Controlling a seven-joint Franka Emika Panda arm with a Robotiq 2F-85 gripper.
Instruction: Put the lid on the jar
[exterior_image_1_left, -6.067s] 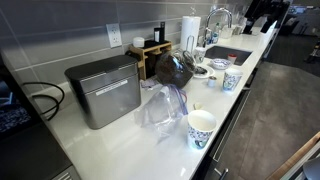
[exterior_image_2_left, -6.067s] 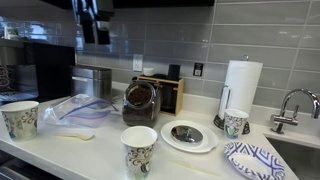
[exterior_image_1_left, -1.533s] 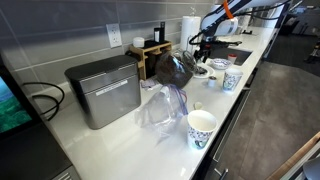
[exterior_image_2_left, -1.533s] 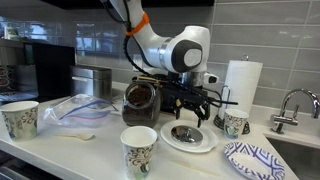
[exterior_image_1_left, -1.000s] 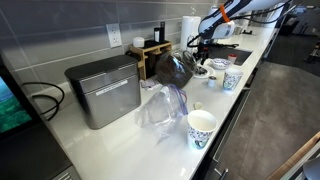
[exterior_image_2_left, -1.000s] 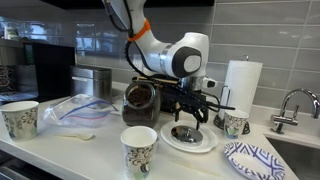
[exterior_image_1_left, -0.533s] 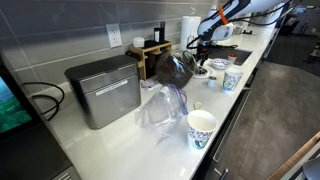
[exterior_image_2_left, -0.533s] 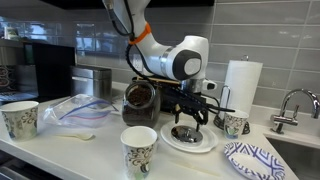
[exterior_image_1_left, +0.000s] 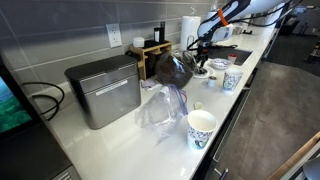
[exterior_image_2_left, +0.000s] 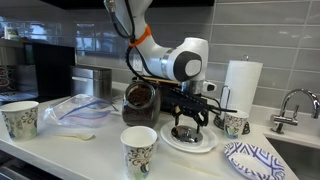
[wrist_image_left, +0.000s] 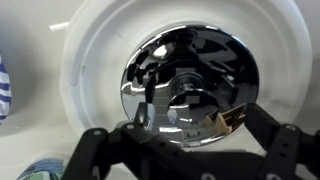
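My gripper's open fingers are level with the lid's knob, on either side, and should close on the lid.
The jar (exterior_image_2_left: 140, 100) is a wide, dark brownish glassy vessel, open-topped, standing by the wall; it also shows in an exterior view (exterior_image_1_left: 175, 67). The lid (wrist_image_left: 190, 85) is a shiny chrome disc with a centre knob. It lies on a white plate (wrist_image_left: 88, 55) to the right of the jar in an exterior view (exterior_image_2_left: 186, 134). My gripper (exterior_image_2_left: 187, 124) hangs open just above the lid, fingers spread on either side of it. In the wrist view the gripper (wrist_image_left: 190, 150) shows its dark fingers at the lower left and right of the lid.
White patterned paper cups (exterior_image_2_left: 235, 123) stand at the front (exterior_image_2_left: 140, 151), the far left (exterior_image_2_left: 20, 118) and beside the plate. A paper towel roll (exterior_image_2_left: 240, 85), patterned paper plate (exterior_image_2_left: 250, 160), plastic bag (exterior_image_2_left: 75, 108), wooden box (exterior_image_2_left: 172, 92), metal box (exterior_image_1_left: 105, 90) and sink faucet (exterior_image_2_left: 290, 105) are around.
The arm, higher up and off to the side six seconds ago, is now over the plate. Over the last second and a half the open gripper has sunk slightly closer to the lid. Jar and lid have not moved.
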